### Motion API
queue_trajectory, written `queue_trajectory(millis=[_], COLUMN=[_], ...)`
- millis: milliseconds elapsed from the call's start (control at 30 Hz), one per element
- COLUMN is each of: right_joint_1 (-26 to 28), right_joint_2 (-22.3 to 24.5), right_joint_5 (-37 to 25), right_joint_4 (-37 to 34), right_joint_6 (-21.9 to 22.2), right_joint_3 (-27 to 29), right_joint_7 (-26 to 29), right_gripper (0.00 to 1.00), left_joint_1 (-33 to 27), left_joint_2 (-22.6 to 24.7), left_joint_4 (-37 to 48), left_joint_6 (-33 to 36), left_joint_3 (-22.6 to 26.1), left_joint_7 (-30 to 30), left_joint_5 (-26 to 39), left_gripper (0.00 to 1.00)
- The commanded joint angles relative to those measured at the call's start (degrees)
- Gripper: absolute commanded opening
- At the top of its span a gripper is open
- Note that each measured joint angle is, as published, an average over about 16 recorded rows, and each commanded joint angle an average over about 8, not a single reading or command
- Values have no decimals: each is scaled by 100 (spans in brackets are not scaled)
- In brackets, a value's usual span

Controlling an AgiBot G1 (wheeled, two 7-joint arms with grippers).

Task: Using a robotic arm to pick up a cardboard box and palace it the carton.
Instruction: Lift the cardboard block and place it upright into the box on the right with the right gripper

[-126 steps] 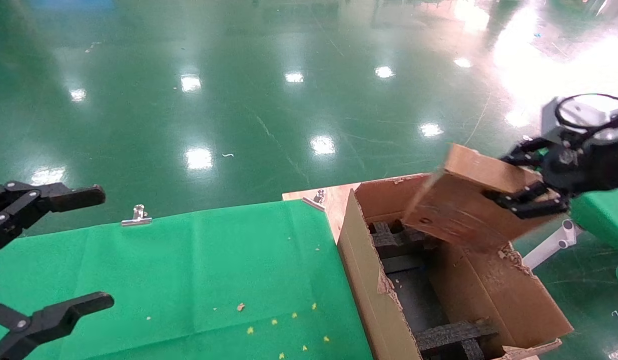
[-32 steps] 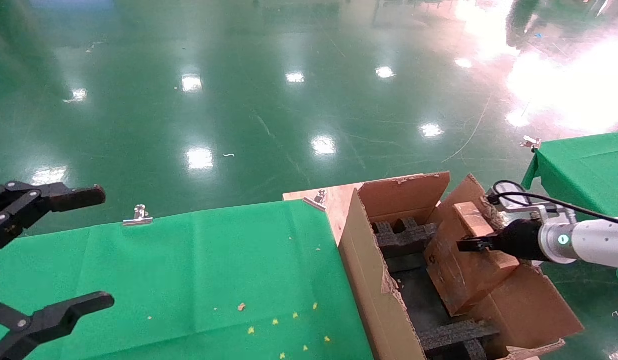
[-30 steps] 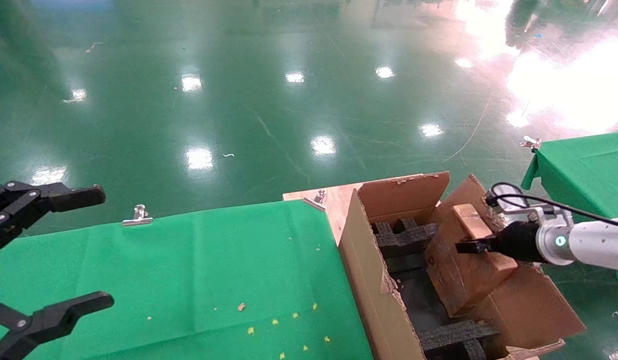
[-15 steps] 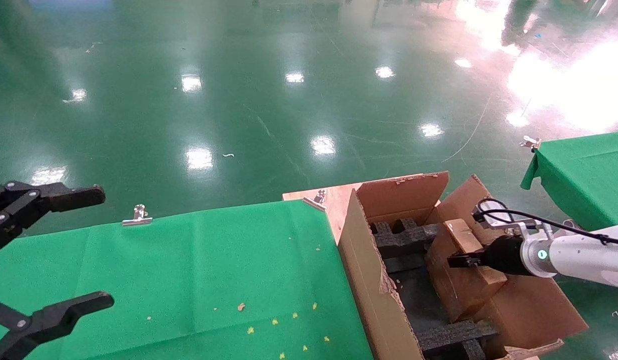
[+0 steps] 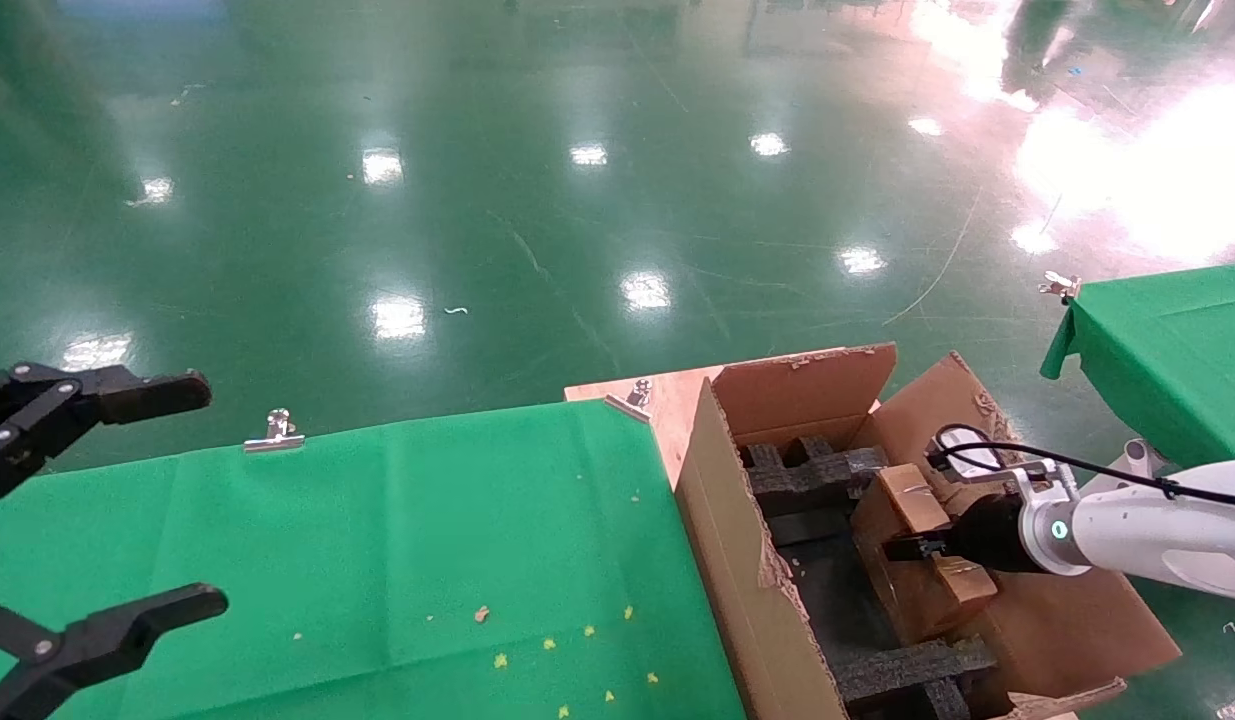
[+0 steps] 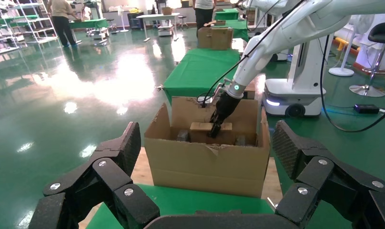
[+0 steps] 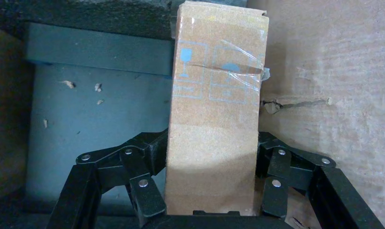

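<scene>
The small cardboard box point(image 5: 912, 560) point(image 7: 217, 114) is held over its gap inside the large brown carton between the black foam inserts and would drop down into it, so now my right gripper should open.
The white robotic arm point(image 5: 1147, 525) reaches from the right into the large brown carton point(image 5: 722, 520). Its right gripper point(image 5: 927, 548) is shut on the small cardboard box point(image 5: 912, 560), holding it on edge inside the carton, against the right wall and between black foam inserts point(image 5: 812, 478). In the right wrist view the box point(image 7: 217, 114) stands between the black fingers point(image 7: 143, 157), with clear tape across it. In the left wrist view the carton point(image 6: 207, 160) shows with the box point(image 6: 202, 127) inside. My left gripper point(image 5: 87, 520) is open and empty at the far left.
The carton stands on a wooden board point(image 5: 667, 400) beside the green-clothed table point(image 5: 377, 540), whose cloth is held by metal clips point(image 5: 275, 430). Another green table point(image 5: 1167, 350) is at the right. Tall flaps point(image 5: 807, 385) rise at the carton's far side. Glossy green floor lies beyond.
The right gripper has moved the box down from above the carton's rim to deep inside it, between the foam inserts. The left arm has not moved.
</scene>
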Motion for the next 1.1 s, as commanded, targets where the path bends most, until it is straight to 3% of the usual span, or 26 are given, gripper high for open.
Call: queue_trajectory(millis=[33,100,133,333,400,1100], right_joint_1=[-80,-121,-139,-191,-195,-69], right_joint_2=[-87,-160,-195,-298,-305,-214], right_joint_5=[77,130,154,227,233,193], right_joint_4=[-171,-307,-372,-581,-595,-402], right_joint_6=[-49,-91,-114,-206,-214,-230], right_joint_3=[53,98,119,191,197,177], right_joint_7=[-106,-209,-263,-429,-435,-431], right_gripper=[0,3,12,87,100,100], left_joint_1=[0,0,0,1,2,1], left_joint_2=[0,0,0,0,0,0], left_joint_4=[0,0,0,1,1,1], left_joint_6=[0,0,0,-1,-2,-2], left_joint_3=[0,0,0,0,0,0], left_joint_7=[0,0,0,0,0,0], left_joint_5=[0,0,0,-1,-1,-1], left_gripper=[100,100,100,100,100,100])
